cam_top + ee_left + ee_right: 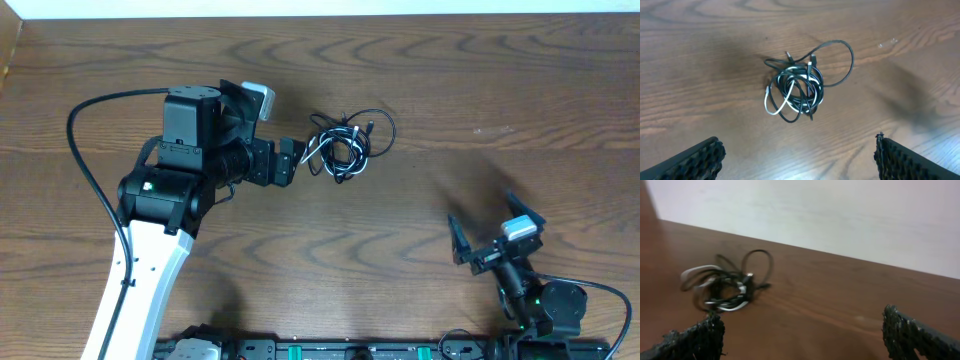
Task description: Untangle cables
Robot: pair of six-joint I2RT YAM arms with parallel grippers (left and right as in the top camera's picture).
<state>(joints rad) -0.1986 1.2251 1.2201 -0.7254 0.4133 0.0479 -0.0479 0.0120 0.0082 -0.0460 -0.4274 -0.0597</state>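
The robot needs to grab a black cord on the knot's side facing the robot's base next, using its right gripper, so that the other cords stay free to untangle.
The cables (342, 148) lie in one small knot on the wooden table, black cords wound with a white one, and one black loop sticks out to the right. In the left wrist view the cables (800, 82) rest on the wood ahead of my left gripper (800, 160), whose fingers (695, 160) stand wide apart with nothing between them. From overhead my left gripper (298, 163) is open just left of the knot, apart from it. My right gripper (481, 208) is open near the front right, far from the cables (725, 287), which show at the left of its view.
The left arm's thick black wire (80, 130) arcs out over the table's left side. A black rail (340, 350) with the arm bases runs along the front edge. The table's far edge (400, 14) meets a white wall.
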